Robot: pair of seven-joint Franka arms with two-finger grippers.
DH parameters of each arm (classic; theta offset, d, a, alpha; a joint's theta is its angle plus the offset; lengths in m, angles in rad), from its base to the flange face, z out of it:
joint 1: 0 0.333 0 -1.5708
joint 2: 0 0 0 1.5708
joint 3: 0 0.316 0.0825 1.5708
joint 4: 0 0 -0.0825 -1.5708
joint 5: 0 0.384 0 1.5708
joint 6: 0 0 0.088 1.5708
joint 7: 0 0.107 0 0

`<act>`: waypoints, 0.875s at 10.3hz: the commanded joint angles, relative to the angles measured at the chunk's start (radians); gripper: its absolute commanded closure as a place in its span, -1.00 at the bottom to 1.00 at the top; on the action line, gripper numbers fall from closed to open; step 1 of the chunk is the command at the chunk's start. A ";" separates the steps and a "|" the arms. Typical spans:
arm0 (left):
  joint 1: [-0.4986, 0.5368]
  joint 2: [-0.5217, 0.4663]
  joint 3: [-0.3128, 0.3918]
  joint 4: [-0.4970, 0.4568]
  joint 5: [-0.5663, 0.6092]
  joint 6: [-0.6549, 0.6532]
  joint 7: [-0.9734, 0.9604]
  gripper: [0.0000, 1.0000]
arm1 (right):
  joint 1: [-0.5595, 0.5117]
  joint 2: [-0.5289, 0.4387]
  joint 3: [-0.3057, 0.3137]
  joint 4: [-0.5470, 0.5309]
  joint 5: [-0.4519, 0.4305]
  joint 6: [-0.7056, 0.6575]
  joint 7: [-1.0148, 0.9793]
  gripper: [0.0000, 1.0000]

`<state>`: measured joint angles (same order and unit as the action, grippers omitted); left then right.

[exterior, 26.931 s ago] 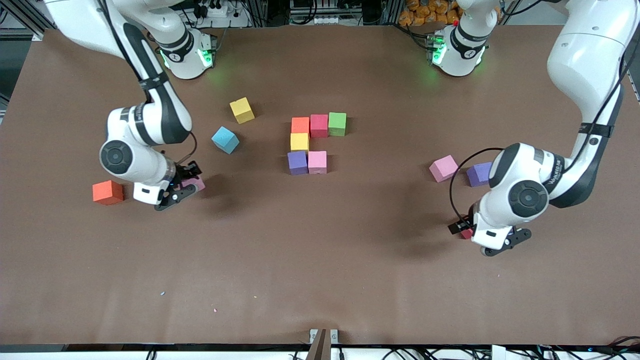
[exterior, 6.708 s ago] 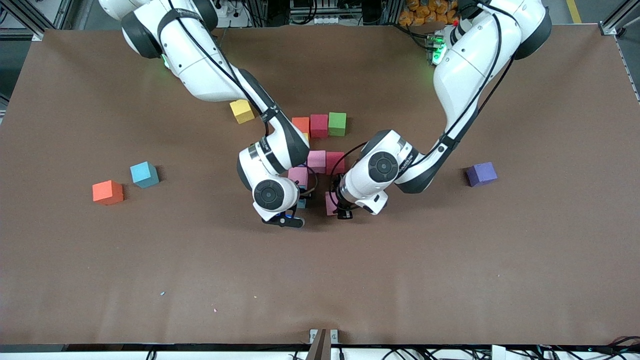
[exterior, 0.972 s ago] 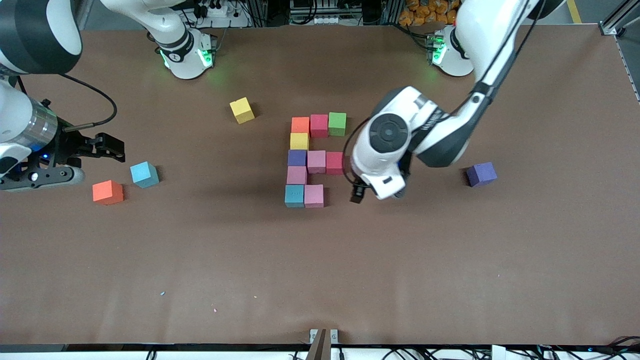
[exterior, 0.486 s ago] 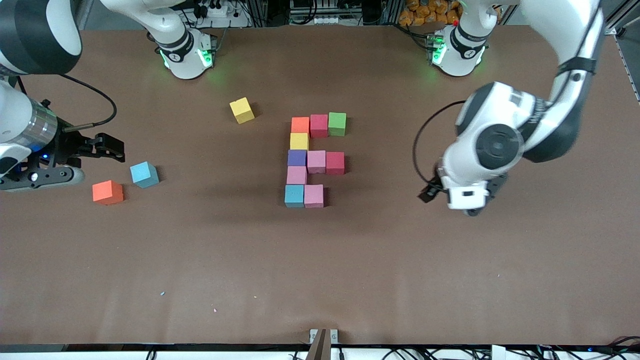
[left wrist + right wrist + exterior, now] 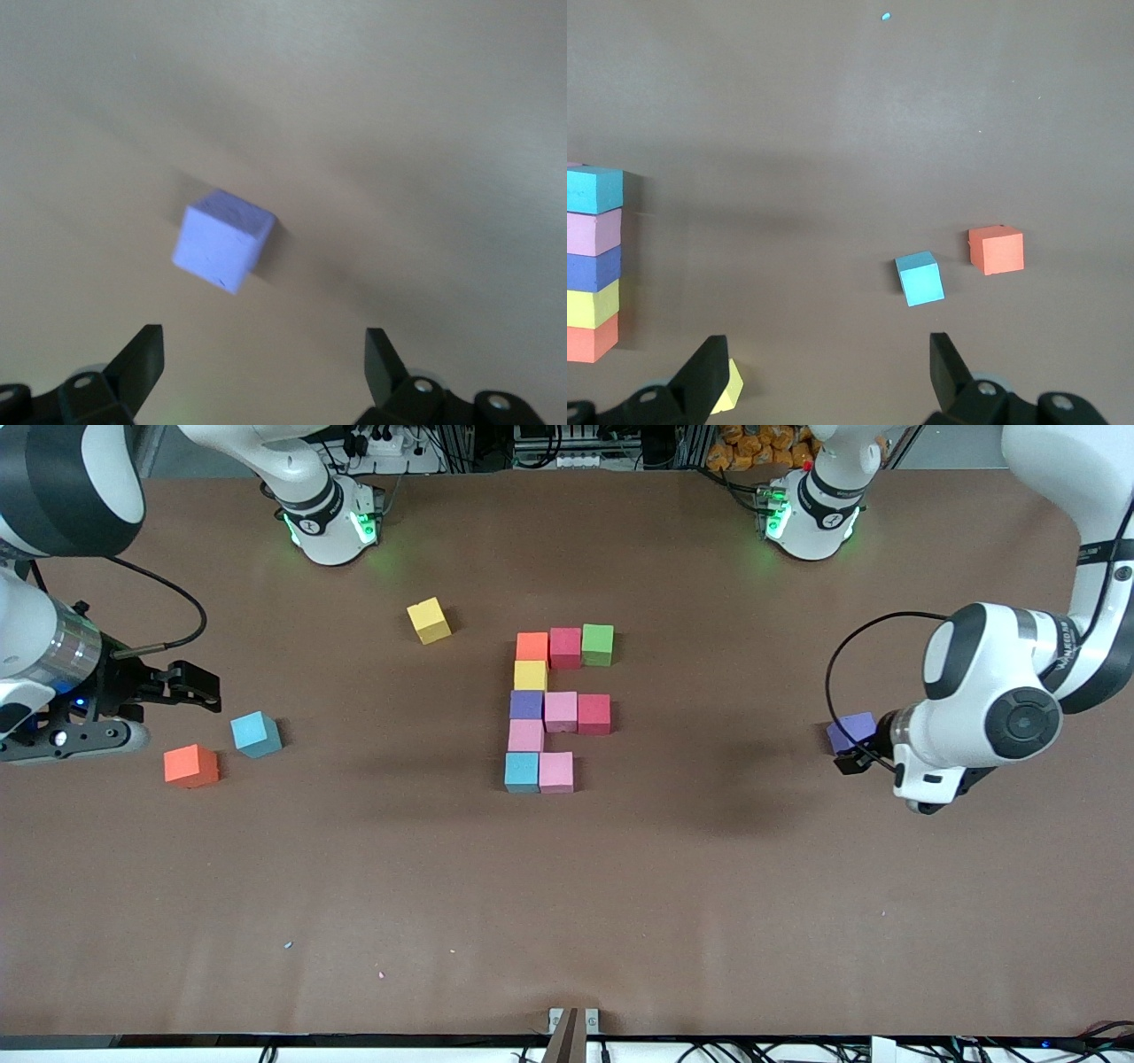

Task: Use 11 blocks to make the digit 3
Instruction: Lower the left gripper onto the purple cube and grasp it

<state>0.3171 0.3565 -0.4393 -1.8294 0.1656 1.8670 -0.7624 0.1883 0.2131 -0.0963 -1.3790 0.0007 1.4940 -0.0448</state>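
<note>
The left gripper takes hold of the loose purple block [image 5: 849,732] by its opposite sides next, to extend the top row of the digit 3.
Several blocks stand joined as a blocky figure [image 5: 561,711] mid-table: orange, red and green in the top row, yellow, purple and pink down one side, pink and red in the middle bar, blue and pink at the bottom. A loose purple block [image 5: 849,732] [image 5: 221,241] lies toward the left arm's end. My left gripper [image 5: 854,761] [image 5: 264,365] hovers open beside it, nothing between its fingers. My right gripper [image 5: 197,689] [image 5: 828,367] waits open in the air above the loose blue block [image 5: 256,734] [image 5: 920,278] and orange block [image 5: 190,766] [image 5: 996,250].
A loose yellow block [image 5: 429,620] [image 5: 728,388] lies between the right arm's base and the figure. One side of the figure [image 5: 594,266] shows in the right wrist view. Bare brown table [image 5: 567,886] spreads nearer the front camera.
My left arm has swung away from the figure toward its own end of the table and now hangs by the purple block. The right arm has risen.
</note>
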 commanded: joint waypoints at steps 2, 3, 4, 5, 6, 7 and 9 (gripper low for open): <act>0.121 0.013 -0.010 -0.122 0.012 0.135 0.178 -1.00 | -0.017 -0.031 0.015 -0.032 0.013 0.009 0.016 -1.00; 0.131 0.041 -0.010 -0.122 0.012 0.149 0.187 -1.00 | -0.017 -0.031 0.015 -0.032 0.013 0.009 0.016 -1.00; 0.134 0.059 -0.010 -0.122 0.012 0.150 0.195 -1.00 | -0.017 -0.031 0.015 -0.032 0.013 0.009 0.016 -1.00; 0.145 0.076 -0.012 -0.122 0.012 0.150 0.209 -1.00 | -0.017 -0.031 0.015 -0.032 0.013 0.009 0.016 -1.00; 0.145 0.076 -0.012 -0.126 0.012 0.150 0.222 -1.00 | -0.017 -0.031 0.015 -0.032 0.013 0.008 0.016 -1.00; 0.145 0.087 -0.012 -0.126 0.011 0.150 0.242 -1.00 | -0.018 -0.031 0.015 -0.032 0.013 0.008 0.016 -1.00; 0.145 0.107 -0.012 -0.126 0.011 0.152 0.256 -1.00 | -0.017 -0.031 0.015 -0.032 0.013 0.008 0.014 -1.00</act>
<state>0.4490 0.4562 -0.4396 -1.9493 0.1658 2.0081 -0.5288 0.1880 0.2130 -0.0962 -1.3796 0.0007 1.4940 -0.0446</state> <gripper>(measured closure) 0.000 0.000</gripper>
